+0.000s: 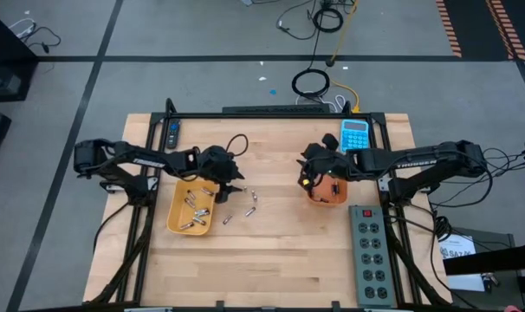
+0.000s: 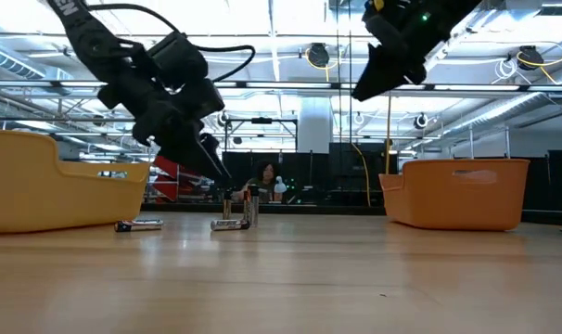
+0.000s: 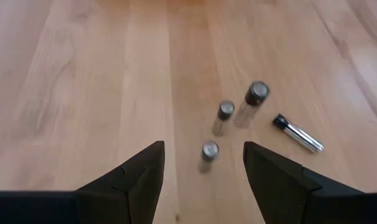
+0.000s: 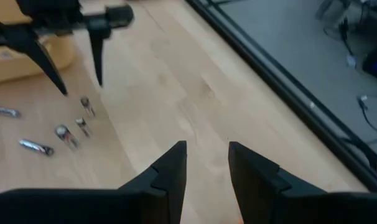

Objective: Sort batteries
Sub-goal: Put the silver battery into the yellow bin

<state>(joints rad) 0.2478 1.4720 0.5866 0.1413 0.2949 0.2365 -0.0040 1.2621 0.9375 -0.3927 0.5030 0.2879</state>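
My left gripper needs to move lower first and then close on the battery, because my fingers are above the nearest standing battery point(image 3: 209, 151) and would miss it if they closed now.
Several small silvery batteries point(image 1: 193, 212) lie in a yellow tray point(image 1: 178, 227) at table centre-left. More batteries point(image 1: 249, 208) stay loose on the wood right of it. In the left wrist view three batteries point(image 3: 226, 111) stand on end and one battery point(image 3: 298, 134) lies flat. My left gripper point(image 3: 202, 149) hovers open above them, fingers either side of the nearest battery point(image 3: 210, 149), touching nothing. My right gripper point(image 4: 207, 149) is part open over the orange tray point(image 1: 336, 201) at centre-right.
A blue calculator point(image 1: 355, 134) lies at the far edge behind the orange tray. A grey power strip point(image 1: 371, 260) lies near the right edge. Bare wood spreads between the two trays and toward the near edge. A dark frame rail point(image 1: 271, 113) borders the far side.
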